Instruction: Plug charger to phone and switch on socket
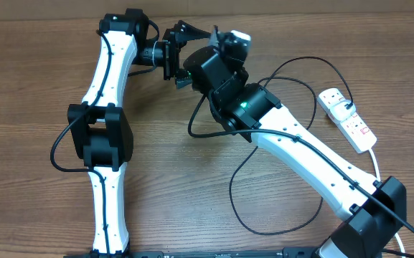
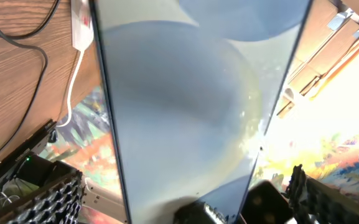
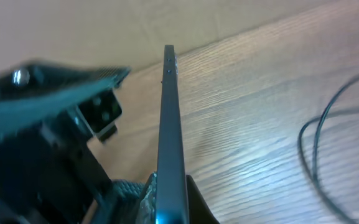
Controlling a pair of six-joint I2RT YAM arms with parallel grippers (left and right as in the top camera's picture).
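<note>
I will next hold the phone (image 3: 168, 118) with my left gripper by one long side, with my fingers across its screen and back. Its end then stays free, so the charger can be plugged in.
In the right wrist view the phone (image 3: 168, 118) stands edge-on above the wooden table, and my right gripper (image 3: 170, 190) is shut on its lower end. The left wrist view looks onto the phone's pale blue screen (image 2: 185, 106), which fills the middle. My left gripper (image 2: 182, 183) is open wide, one finger on each side of the phone and clear of it. Overhead, both grippers meet at the back centre, the left gripper (image 1: 196, 39) facing the right gripper (image 1: 224, 54). The charger (image 1: 293, 79) loops loosely over the table. The socket (image 1: 346, 118) lies at the right edge.
The socket's thick white cord (image 1: 375, 161) runs toward the front right. Charger loops (image 1: 264, 215) trail under the right arm. A cardboard wall (image 3: 104, 25) stands behind the table.
</note>
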